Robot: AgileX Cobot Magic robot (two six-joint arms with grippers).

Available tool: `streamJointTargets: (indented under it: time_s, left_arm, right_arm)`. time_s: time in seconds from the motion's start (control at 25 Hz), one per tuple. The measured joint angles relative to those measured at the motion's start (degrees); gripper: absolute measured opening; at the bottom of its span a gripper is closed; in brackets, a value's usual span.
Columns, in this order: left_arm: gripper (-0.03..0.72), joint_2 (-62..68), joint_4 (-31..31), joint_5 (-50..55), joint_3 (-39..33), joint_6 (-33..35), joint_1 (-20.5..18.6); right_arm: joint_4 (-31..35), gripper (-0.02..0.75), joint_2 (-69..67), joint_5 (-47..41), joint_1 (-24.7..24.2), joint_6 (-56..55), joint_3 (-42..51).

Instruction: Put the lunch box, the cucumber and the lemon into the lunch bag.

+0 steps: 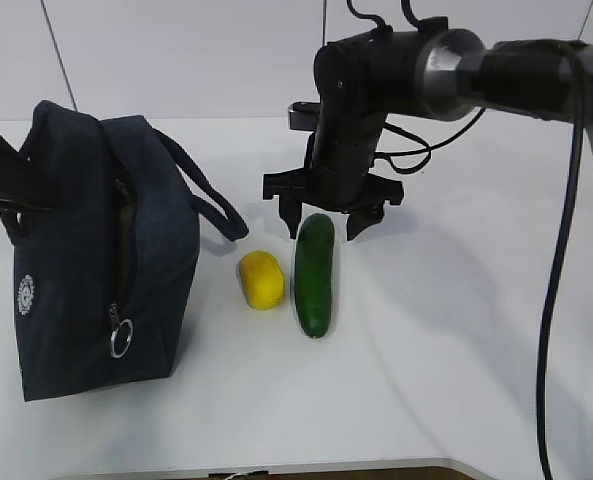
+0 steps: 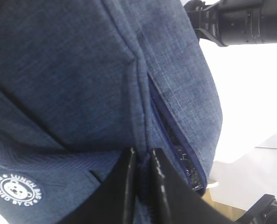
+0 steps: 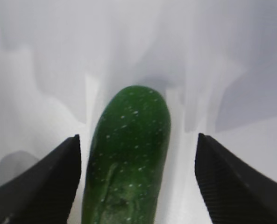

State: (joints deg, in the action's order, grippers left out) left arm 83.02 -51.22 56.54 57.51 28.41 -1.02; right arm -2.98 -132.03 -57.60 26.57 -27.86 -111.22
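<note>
The cucumber's far end (image 1: 317, 232) (image 3: 130, 135) has my right gripper's fingers reaching down beside it, so closing now would hold the cucumber. My right gripper should close on it.
The navy lunch bag (image 1: 96, 250) stands upright at the left, its top zipper (image 2: 175, 140) parted. My left gripper (image 2: 142, 156) is shut on a fold of the bag's fabric beside the zipper. On the table right of the bag lie the yellow lemon (image 1: 262, 278) and the dark green cucumber (image 1: 315, 272), side by side. Hanging over the cucumber's far end, my right gripper (image 1: 324, 220) is open. In the right wrist view the cucumber (image 3: 129, 158) lies between the spread fingers (image 3: 63, 177), apart from both. The lunch box is out of view.
The bag's loop handle (image 1: 211, 205) droops toward the lemon. A silver ring pull (image 1: 122, 338) hangs on the bag's near face, beside a white round logo (image 1: 25, 294). The left arm (image 1: 1, 175) enters at the left edge. The table's front edge (image 1: 276, 468) is near.
</note>
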Motion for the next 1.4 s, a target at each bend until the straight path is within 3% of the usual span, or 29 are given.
streamJointTargets:
  time_s: [0.72,1.08,1.4]
  left_arm:
    - [0.013,0.0,-0.14,0.13,0.0,0.0,0.0]
    - [0.013,0.0,-0.18,0.13,0.0,0.0,0.0]
    - [0.013,0.0,-0.18,0.13,0.0,0.0,0.0]
  right_arm:
    - [2.32,0.589,-1.02,0.69,-0.46,-0.06,0.0]
    - [2.35,0.417,-1.02,0.69,-0.46,-0.06,0.0]
    - [2.57,0.397,-1.02,-1.2,-0.46,-0.06,-0.7]
